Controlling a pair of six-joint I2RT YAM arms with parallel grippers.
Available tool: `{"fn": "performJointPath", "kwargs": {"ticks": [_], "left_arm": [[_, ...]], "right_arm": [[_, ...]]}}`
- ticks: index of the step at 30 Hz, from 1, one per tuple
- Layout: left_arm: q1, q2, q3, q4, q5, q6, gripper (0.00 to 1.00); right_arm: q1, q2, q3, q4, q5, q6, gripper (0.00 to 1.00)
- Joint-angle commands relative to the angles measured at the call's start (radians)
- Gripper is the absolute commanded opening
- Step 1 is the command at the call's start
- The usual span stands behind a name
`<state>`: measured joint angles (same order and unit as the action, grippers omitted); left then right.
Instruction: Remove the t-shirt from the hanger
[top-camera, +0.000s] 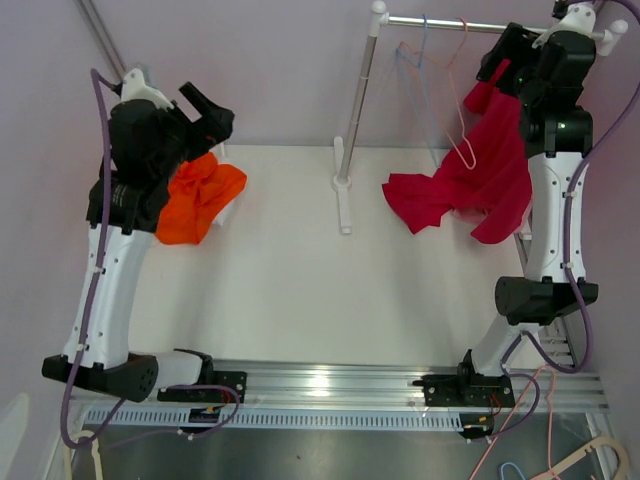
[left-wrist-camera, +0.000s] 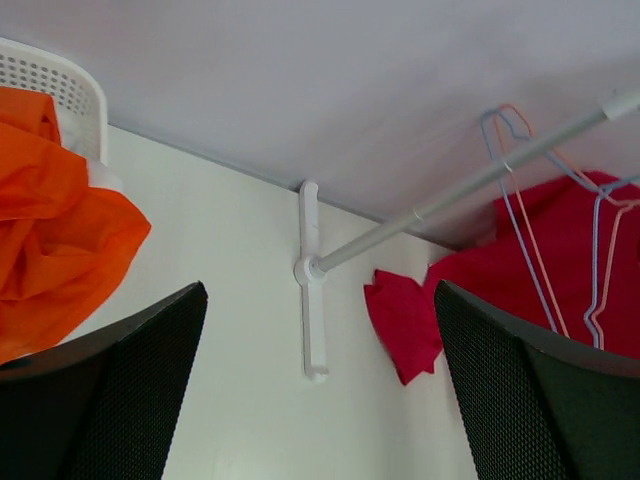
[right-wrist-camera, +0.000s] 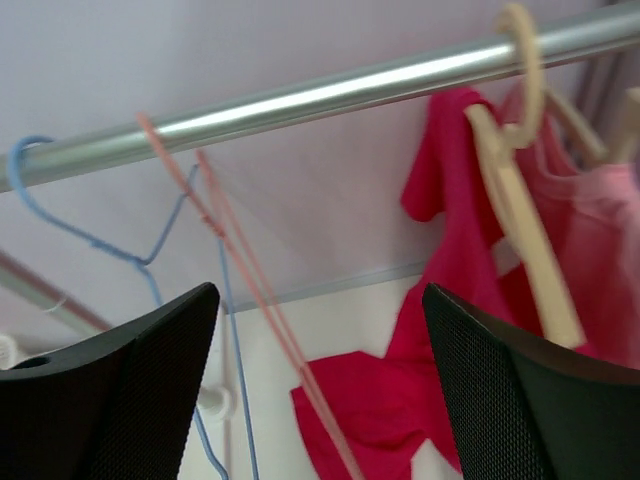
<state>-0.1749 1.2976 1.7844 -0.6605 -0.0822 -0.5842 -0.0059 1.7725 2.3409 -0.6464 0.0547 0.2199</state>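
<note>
Next, my right gripper grabs the beige hanger by its bare near arm (right-wrist-camera: 526, 228), leaving hook and t-shirt (right-wrist-camera: 450, 290) free for removing the shirt.
A red t-shirt (top-camera: 495, 160) hangs at the right end of the metal rail (top-camera: 470, 25), and its lower part trails onto the table (top-camera: 425, 200). In the right wrist view the t-shirt (right-wrist-camera: 450, 290) hangs on a beige hanger (right-wrist-camera: 525, 210). My right gripper (top-camera: 500, 58) is up by the rail, right next to the shirt's top; its fingers are open (right-wrist-camera: 320, 300) with nothing between them. My left gripper (top-camera: 210, 108) is at the far left, above an orange garment (top-camera: 200, 198), open and empty (left-wrist-camera: 320, 330).
An empty blue wire hanger (top-camera: 420, 75) and an empty pink wire hanger (top-camera: 462, 110) hang on the rail left of the shirt. The rack's post and foot (top-camera: 343, 185) stand mid-table. A white basket (left-wrist-camera: 60, 85) sits behind the orange garment (left-wrist-camera: 55, 230). A pink garment (right-wrist-camera: 600, 240) hangs beside the red one.
</note>
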Motion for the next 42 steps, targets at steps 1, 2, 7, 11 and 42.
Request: {"fn": "performJointPath", "kwargs": {"ticks": [1, 2, 7, 11, 42], "left_arm": [[-0.130, -0.049, -0.072, 0.047, -0.085, 0.050, 0.99], [-0.155, -0.063, -0.103, 0.068, -0.083, 0.053, 0.99], [-0.418, -0.115, -0.239, 0.134, -0.166, 0.102, 0.99], [-0.552, -0.158, -0.365, 0.205, -0.248, 0.158, 1.00], [-0.626, -0.205, -0.484, 0.248, -0.280, 0.172, 1.00]], "right_arm": [[-0.052, 0.019, 0.035, -0.062, 0.111, -0.042, 0.86], [-0.083, 0.025, 0.037, -0.062, 0.099, -0.037, 0.86], [-0.132, 0.076, 0.095, -0.050, 0.070, 0.001, 0.83], [-0.134, 0.128, 0.145, -0.012, 0.063, -0.016, 0.81], [-0.175, 0.257, 0.256, 0.043, -0.031, -0.011, 0.00]]}}
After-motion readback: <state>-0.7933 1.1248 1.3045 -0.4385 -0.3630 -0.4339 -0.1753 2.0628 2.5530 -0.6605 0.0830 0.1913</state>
